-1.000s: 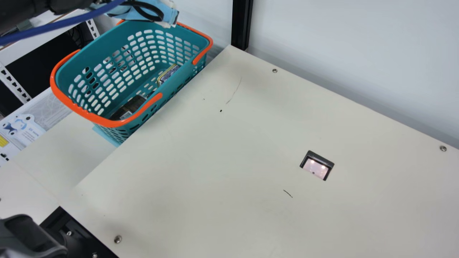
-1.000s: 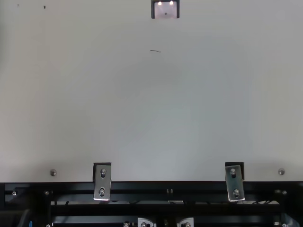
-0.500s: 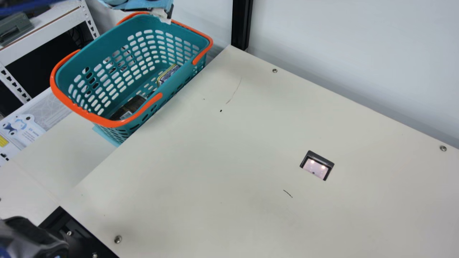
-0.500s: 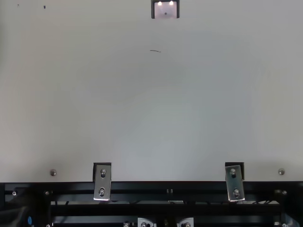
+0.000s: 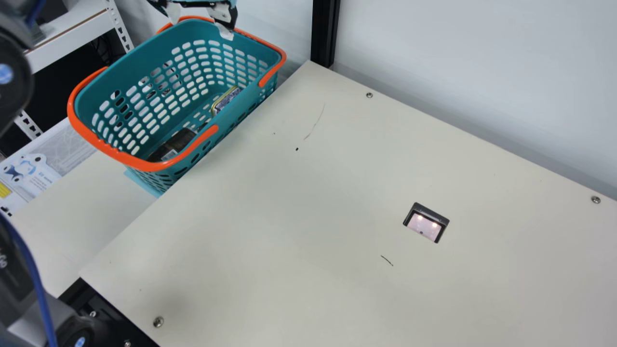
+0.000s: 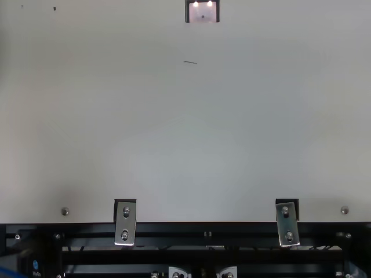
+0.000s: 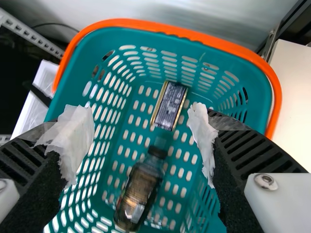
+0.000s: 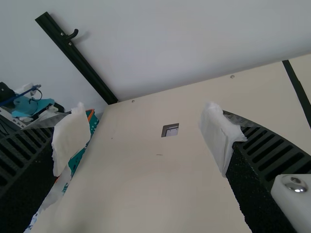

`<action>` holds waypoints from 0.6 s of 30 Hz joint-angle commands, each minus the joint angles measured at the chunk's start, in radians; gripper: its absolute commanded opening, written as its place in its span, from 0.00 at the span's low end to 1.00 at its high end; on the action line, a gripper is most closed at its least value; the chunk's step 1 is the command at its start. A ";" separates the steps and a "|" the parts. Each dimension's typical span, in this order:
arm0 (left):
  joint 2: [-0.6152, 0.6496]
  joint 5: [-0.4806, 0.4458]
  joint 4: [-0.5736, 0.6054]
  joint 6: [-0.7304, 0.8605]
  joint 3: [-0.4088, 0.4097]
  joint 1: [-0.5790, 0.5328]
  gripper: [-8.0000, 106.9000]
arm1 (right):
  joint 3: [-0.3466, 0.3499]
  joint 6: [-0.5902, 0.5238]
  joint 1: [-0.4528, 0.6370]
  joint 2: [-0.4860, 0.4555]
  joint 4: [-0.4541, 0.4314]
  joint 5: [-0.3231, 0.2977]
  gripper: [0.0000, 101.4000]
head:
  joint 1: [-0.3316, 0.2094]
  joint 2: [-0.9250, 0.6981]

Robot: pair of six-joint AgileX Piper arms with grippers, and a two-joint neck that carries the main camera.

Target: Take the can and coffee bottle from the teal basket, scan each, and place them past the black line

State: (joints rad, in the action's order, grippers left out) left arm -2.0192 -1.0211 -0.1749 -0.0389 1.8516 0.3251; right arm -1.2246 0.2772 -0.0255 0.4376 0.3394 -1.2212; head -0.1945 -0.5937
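The can lies on its narrow side (image 7: pixel 170 105) with its flat sides turned outward, so my left gripper should grab it next across its gold-rimmed sides.
In the main view my left gripper (image 5: pixel 200 25) hangs over the far end of the teal basket (image 5: pixel 144 70). Seen from its wrist, the left gripper (image 7: pixel 142 138) has its taped fingers wide apart above the basket, nothing between them. A flat rectangular can (image 5: pixel 225 100) with gold edges lies on the basket floor; in the left wrist view the can (image 7: pixel 169 106) is near one end wall. The dark coffee bottle (image 5: pixel 176 143) lies on its side, its cap (image 7: pixel 157 151) towards the can. My right gripper (image 8: pixel 145 138) stands open and empty, high over the table.
The cream table (image 5: pixel 308 207) holds a scanner window (image 5: pixel 426 222). The black line (image 8: pixel 299 87) crosses the table in the right wrist view. An orange handle (image 5: pixel 113 152) lies along the basket's rim. A black post (image 5: pixel 324 33) rises beside the basket.
My left gripper has turned at the basket's far end, bringing its taped fingertips into view in the main view. The left arm's links have shifted at that view's left edge. The basket's contents have not moved.
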 commanded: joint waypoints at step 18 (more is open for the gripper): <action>-0.258 0.010 0.158 0.367 0.130 0.102 0.85 | 0.000 0.000 0.000 0.000 0.000 0.000 1.00 | -0.018 -0.012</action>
State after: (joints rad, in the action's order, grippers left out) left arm -2.2812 -1.0242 -0.0300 0.2996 1.9983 0.4192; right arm -1.2246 0.2772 -0.0255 0.4376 0.3394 -1.2212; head -0.1945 -0.5937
